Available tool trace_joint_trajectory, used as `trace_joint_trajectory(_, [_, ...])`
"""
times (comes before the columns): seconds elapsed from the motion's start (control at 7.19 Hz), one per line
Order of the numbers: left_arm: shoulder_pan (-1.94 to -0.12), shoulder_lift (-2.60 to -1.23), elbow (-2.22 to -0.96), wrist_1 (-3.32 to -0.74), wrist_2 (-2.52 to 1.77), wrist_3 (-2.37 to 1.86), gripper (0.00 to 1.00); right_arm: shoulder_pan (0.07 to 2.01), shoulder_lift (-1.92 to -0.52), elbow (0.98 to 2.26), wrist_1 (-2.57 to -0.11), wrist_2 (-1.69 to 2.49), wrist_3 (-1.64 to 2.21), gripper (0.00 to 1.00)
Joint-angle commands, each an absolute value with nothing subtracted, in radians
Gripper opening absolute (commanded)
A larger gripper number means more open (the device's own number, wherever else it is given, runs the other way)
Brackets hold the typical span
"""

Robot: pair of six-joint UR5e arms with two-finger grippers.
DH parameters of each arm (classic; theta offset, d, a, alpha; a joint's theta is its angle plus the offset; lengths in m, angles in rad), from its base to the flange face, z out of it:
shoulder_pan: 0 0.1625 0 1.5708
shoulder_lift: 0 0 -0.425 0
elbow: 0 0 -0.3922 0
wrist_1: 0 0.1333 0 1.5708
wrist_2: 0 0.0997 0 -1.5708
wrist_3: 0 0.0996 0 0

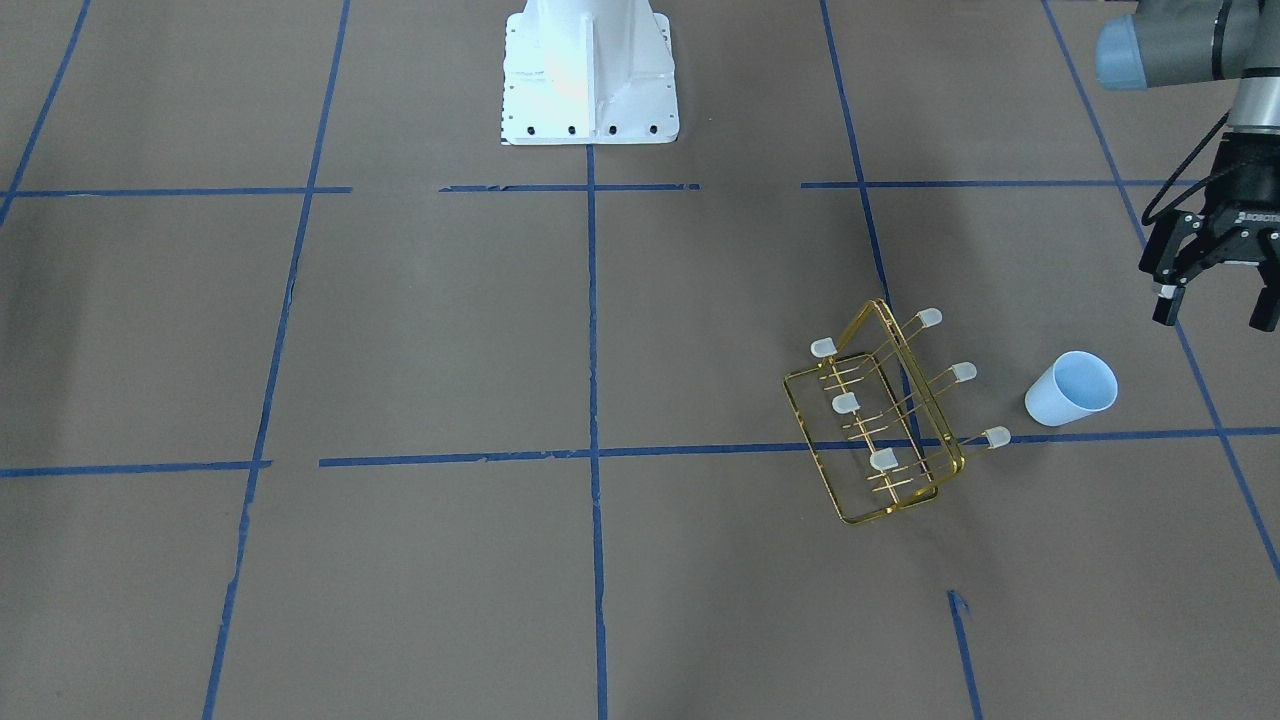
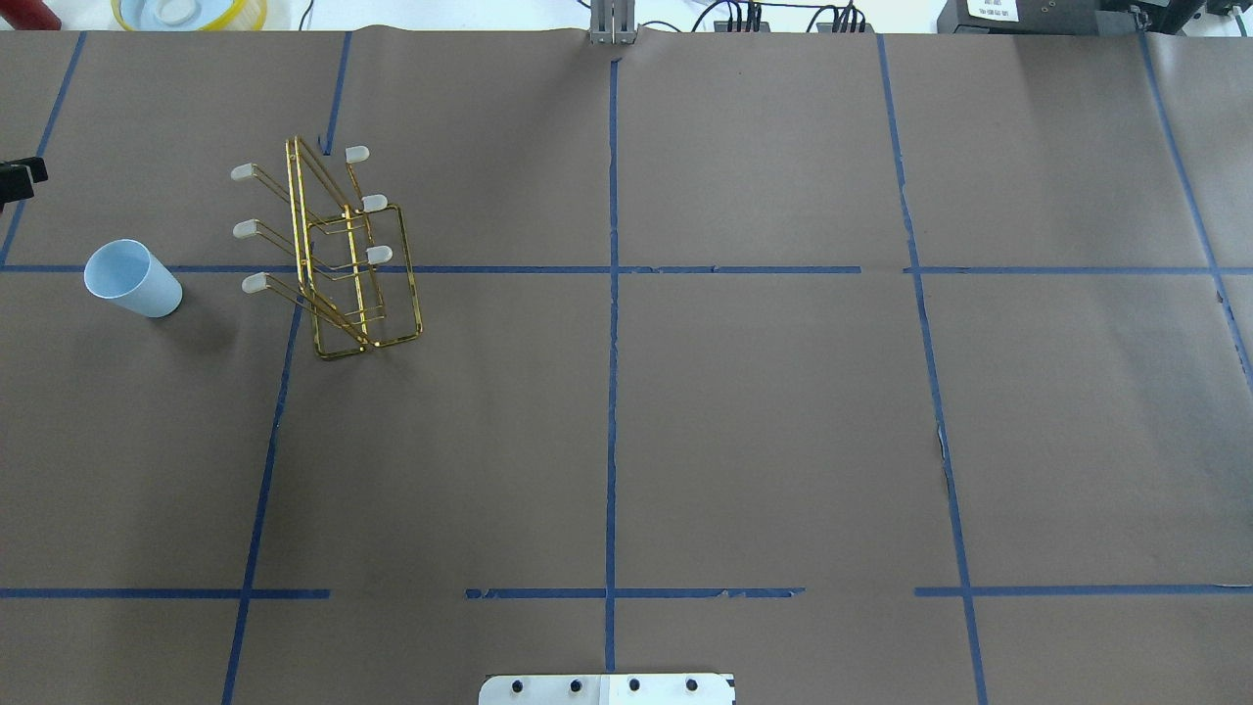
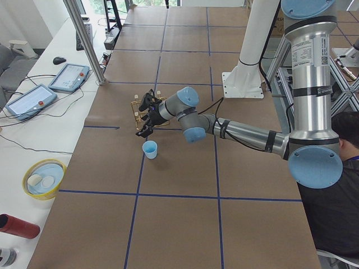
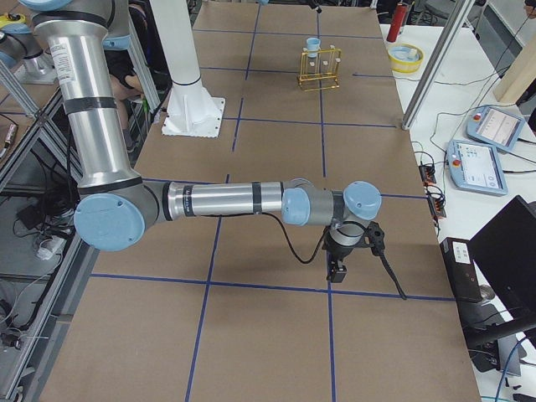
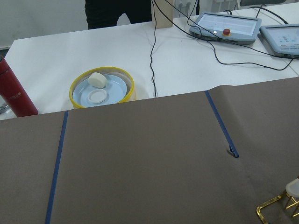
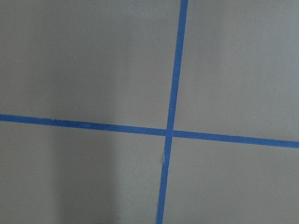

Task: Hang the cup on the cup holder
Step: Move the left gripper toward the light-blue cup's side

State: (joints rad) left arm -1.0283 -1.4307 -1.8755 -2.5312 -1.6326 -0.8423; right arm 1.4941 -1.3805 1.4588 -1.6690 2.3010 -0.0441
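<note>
The cup needs to be grabbed next by its side point(image 1: 1047, 406) with my left gripper. That keeps the cup's opening free to slide onto a peg of the cup holder.
The cup point(image 1: 1070, 390) is a small pale blue tumbler that stands upright, mouth up, on the brown table; it also shows in the overhead view point(image 2: 132, 279) and the left side view point(image 3: 150, 149). The cup holder point(image 1: 880, 420) is a gold wire rack with capped prongs that stands just beside the cup, seen from overhead too point(image 2: 343, 255); one corner shows in the left wrist view point(image 5: 275, 207). My left gripper point(image 1: 1215, 308) is open and empty, and hovers above the table a little to the robot side of the cup. My right gripper point(image 4: 339, 268) shows in the right side view, far from both things; it is open and empty.
A yellow-rimmed bowl point(image 5: 102, 88) and a red bottle point(image 5: 14, 93) stand on the white bench beyond the table's far edge. Teach pendants point(image 5: 229, 28) and cables lie there too. The white robot base point(image 1: 590, 70) stands at the table's robot side.
</note>
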Motion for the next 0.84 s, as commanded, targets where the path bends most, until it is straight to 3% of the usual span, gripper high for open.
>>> trace_joint_trajectory(0.0, [-0.901, -1.373, -1.875, -2.632, -1.469, -0.966, 1.00, 1.494, -1.381, 1.459, -1.669, 2.301, -0.044, 1.00])
trace_joint_trajectory(0.7, [-0.741, -1.319, -1.826, -2.752, -1.157, -1.032, 1.00, 1.494, -1.381, 1.459, -1.669, 2.301, -0.044, 1.00])
